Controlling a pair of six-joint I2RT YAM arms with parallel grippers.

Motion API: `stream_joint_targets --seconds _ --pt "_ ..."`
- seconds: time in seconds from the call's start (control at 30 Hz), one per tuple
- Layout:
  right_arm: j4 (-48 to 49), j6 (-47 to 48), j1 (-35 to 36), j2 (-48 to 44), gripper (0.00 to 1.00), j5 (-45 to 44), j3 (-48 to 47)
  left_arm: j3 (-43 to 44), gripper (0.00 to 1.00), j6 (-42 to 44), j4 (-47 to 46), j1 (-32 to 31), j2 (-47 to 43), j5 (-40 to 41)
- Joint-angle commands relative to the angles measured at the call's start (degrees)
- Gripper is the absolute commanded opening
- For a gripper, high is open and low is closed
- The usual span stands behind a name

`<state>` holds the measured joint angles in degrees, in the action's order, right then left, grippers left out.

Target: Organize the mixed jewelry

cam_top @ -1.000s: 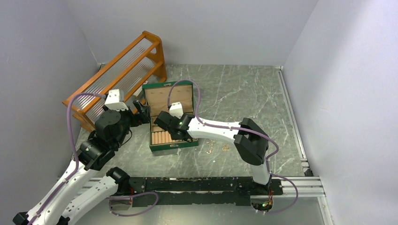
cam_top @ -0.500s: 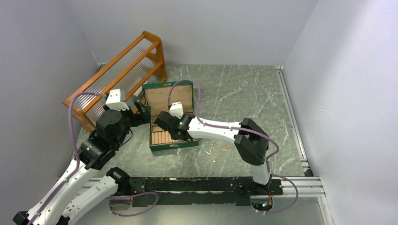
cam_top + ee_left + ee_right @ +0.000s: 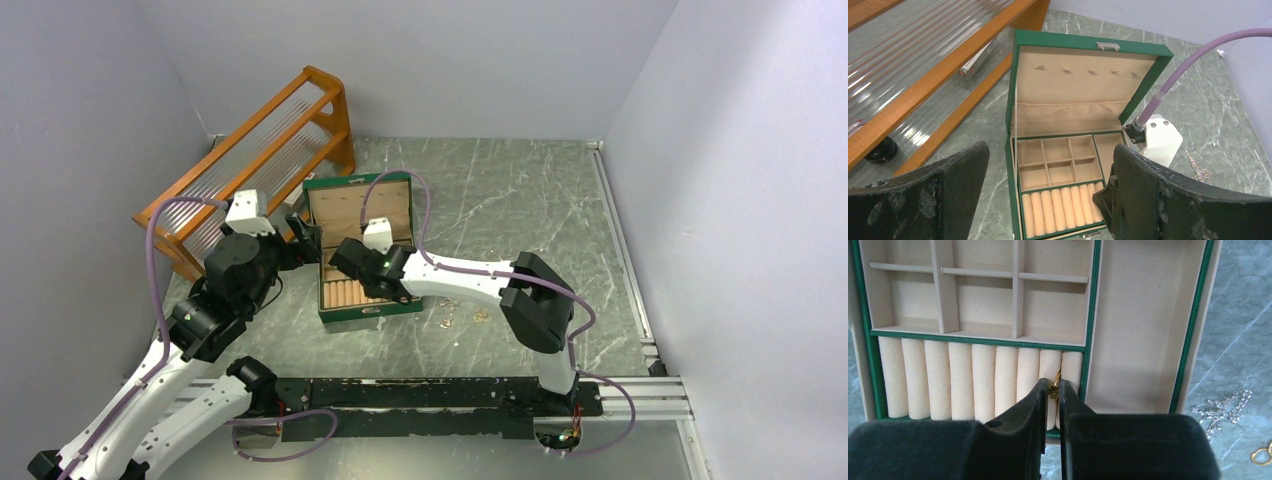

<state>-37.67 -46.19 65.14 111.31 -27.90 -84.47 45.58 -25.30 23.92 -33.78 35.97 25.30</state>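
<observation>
The small gold ring sits at the gap between the two end ring rolls, so it is time for my right gripper to open now.
The green jewelry box (image 3: 362,318) lies open, its lid propped back. My right gripper (image 3: 1053,385) hovers low over the row of cream ring rolls (image 3: 963,380), shut on a small gold ring with a clover charm (image 3: 1053,391) at the gap between the two rightmost rolls. The top view shows this gripper (image 3: 347,262) over the box's near half. More of the mixed jewelry (image 3: 460,315) lies on the table right of the box: a silvery chain (image 3: 1223,409) and a gold ring (image 3: 1260,456). My left gripper (image 3: 1048,150) stands wide open and holds nothing, above and left of the box (image 3: 1013,100).
A wooden rack (image 3: 250,170) with ribbed clear shelves stands at the back left, close to the box. On its lower shelf lie a small white carton (image 3: 977,60) and a black round object (image 3: 880,149). Grey walls close in on three sides.
The right gripper's jaws have stayed shut and its wrist has stayed in place over the box. The left arm has hardly moved.
</observation>
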Motion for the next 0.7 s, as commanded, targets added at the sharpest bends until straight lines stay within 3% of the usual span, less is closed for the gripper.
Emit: stream_joint_targets --seconds 0.0,0.67 --pt "-1.7 -1.78 -0.74 -0.38 0.12 -1.72 1.96 1.61 0.99 0.25 -0.1 0.29 0.21 -0.6" --pt "1.59 -1.42 -1.6 -3.03 0.13 0.13 6.33 1.53 0.99 -0.09 -0.2 0.3 1.0 -0.86"
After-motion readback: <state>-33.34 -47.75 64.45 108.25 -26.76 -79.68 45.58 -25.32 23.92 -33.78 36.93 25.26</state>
